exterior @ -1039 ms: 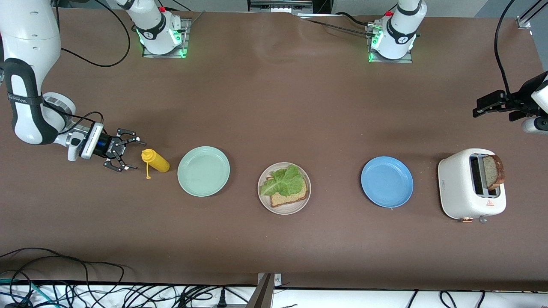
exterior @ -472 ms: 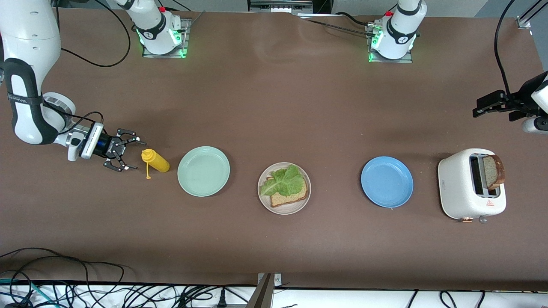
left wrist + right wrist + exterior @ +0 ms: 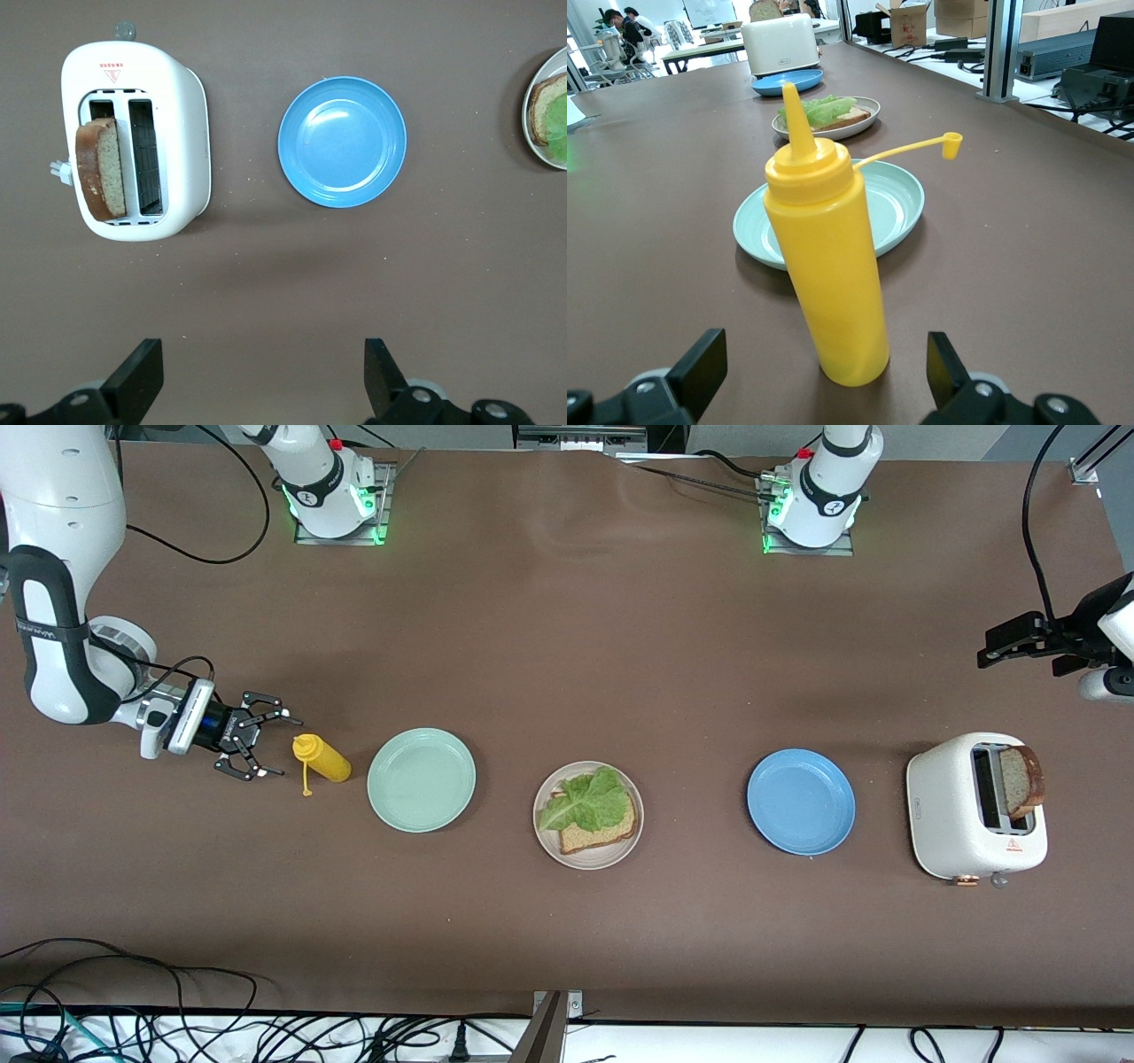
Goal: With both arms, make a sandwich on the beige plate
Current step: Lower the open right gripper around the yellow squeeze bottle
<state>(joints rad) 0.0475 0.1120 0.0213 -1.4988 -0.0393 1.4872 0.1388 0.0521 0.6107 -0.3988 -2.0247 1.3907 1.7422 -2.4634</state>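
Note:
My right gripper grabs the yellow squeeze bottle by its body (image 3: 324, 758) next, to add sauce to the sandwich (image 3: 587, 817).
The beige plate (image 3: 592, 861) sits mid-table and holds one bread slice (image 3: 604, 834) with a green lettuce leaf (image 3: 585, 797) on top. A second bread slice (image 3: 1023, 779) stands up out of the white toaster (image 3: 952, 815) toward the left arm's end. My left gripper (image 3: 988, 646) is open and empty, up in the air over bare table beside the toaster; its wrist view shows its gripper (image 3: 263, 376), the slice (image 3: 97, 168) and the toaster (image 3: 177, 106). My right gripper (image 3: 276, 744) is open, low, facing a yellow squeeze bottle (image 3: 323, 759) without touching it.
A mint-green plate (image 3: 422, 822) lies between the bottle and the beige plate. A blue plate (image 3: 801, 846) lies between the beige plate and the toaster. The right wrist view shows its gripper (image 3: 824, 359), the upright bottle (image 3: 828, 266) with its cap hanging, then the mint plate (image 3: 908, 208).

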